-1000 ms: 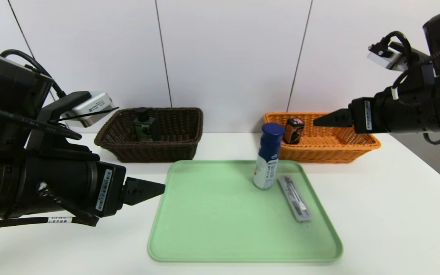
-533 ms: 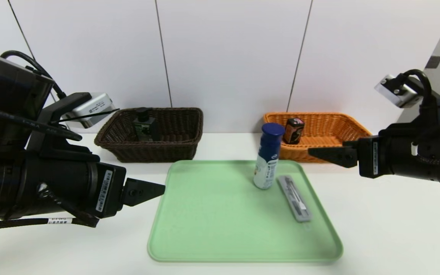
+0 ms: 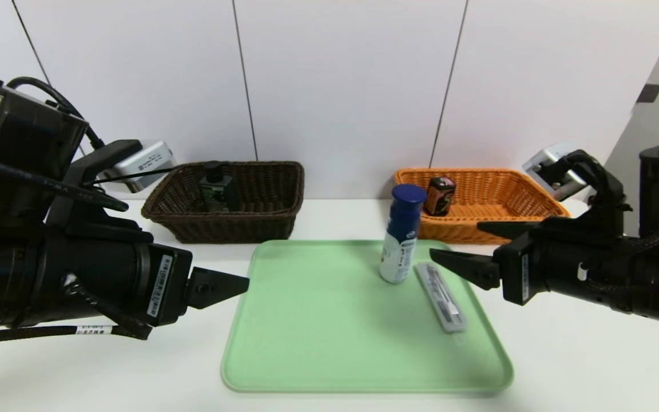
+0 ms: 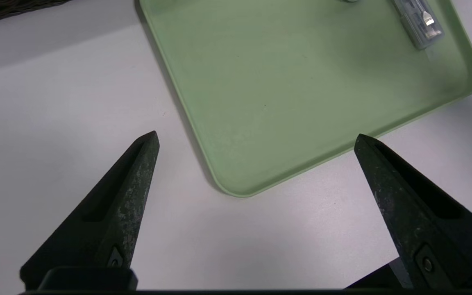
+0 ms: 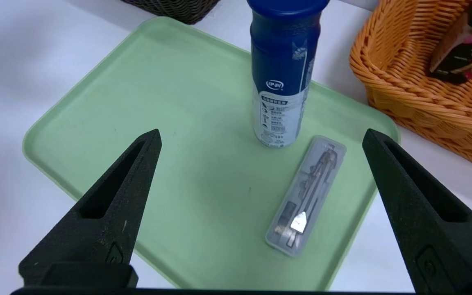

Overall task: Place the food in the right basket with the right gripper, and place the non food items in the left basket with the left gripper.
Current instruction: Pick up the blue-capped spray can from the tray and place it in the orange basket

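I should grab the bottle next by its dark blue top section (image 3: 403,219) with my right gripper. Then the food can go in the orange basket (image 3: 489,220).
The food bottle, white with a dark blue top (image 3: 403,234) (image 5: 283,78), stands upright at the back right of the green tray (image 3: 318,320). Beside it lies the flat clear-grey case (image 3: 441,297) (image 5: 306,196) (image 4: 418,20). A small dark box (image 3: 439,195) (image 5: 461,57) leans inside the orange right basket (image 3: 489,220). The black square bottle (image 3: 215,189) stands in the dark brown left basket (image 3: 272,223). My right gripper (image 3: 455,240) (image 5: 261,133) is open just right of the bottle, above the case. My left gripper (image 3: 238,281) (image 4: 255,136) hangs open and holds nothing by the tray's left edge.
Both baskets stand at the back of the white table (image 3: 592,320) against the wall, with a gap between them. The tray (image 4: 301,82) takes up the table's middle, and its near left corner lies in front of my left gripper.
My right arm has come down and to the left, from above the orange basket to the tray's right side near the bottle. The left arm has barely moved.
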`<state>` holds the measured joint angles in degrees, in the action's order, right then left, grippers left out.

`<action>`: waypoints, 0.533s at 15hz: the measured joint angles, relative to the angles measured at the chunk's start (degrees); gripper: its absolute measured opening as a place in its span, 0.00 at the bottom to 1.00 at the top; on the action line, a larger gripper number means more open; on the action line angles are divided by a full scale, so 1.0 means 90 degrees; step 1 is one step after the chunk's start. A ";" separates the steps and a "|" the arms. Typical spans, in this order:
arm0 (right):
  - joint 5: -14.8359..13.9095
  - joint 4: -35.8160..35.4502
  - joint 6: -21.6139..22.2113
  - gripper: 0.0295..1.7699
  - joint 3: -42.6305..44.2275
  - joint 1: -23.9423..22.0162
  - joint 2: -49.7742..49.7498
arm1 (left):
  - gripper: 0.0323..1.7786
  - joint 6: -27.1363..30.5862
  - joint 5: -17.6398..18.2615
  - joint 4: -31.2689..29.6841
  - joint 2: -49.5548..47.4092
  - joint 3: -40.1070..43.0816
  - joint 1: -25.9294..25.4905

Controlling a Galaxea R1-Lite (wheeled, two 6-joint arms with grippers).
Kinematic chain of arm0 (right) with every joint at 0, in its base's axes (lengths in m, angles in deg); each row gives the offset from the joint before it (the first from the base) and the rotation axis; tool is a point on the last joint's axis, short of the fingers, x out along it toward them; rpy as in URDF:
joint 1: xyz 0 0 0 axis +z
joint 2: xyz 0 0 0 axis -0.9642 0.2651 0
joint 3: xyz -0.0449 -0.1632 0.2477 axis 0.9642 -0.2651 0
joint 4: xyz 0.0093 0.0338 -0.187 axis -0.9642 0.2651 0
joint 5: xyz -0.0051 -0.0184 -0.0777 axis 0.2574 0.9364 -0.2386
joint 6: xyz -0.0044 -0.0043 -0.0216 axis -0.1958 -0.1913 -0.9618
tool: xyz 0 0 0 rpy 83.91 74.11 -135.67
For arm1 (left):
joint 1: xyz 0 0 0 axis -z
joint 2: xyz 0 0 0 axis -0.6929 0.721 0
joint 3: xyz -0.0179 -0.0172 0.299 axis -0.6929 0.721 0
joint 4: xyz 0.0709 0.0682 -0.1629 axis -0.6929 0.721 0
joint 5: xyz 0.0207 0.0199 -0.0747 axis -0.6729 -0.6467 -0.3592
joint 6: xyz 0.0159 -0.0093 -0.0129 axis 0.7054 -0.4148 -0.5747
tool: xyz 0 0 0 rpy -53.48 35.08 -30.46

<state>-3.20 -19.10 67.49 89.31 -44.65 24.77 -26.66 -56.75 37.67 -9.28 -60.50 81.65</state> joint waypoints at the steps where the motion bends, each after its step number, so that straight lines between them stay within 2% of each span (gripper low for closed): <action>1: -0.0014 -0.0176 -0.0012 0.96 -0.0030 0.0023 0.0138 | 0.95 0.0004 0.0003 0.0001 0.0028 -0.0001 0.0000; 8: -0.0142 -0.1854 -0.0188 0.96 -0.0210 0.0102 0.1187 | 0.95 0.0009 0.0007 0.0000 0.0196 0.0018 0.0011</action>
<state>-4.48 -35.79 65.79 87.42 -43.74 35.44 -26.57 -56.69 37.67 -7.51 -60.34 81.75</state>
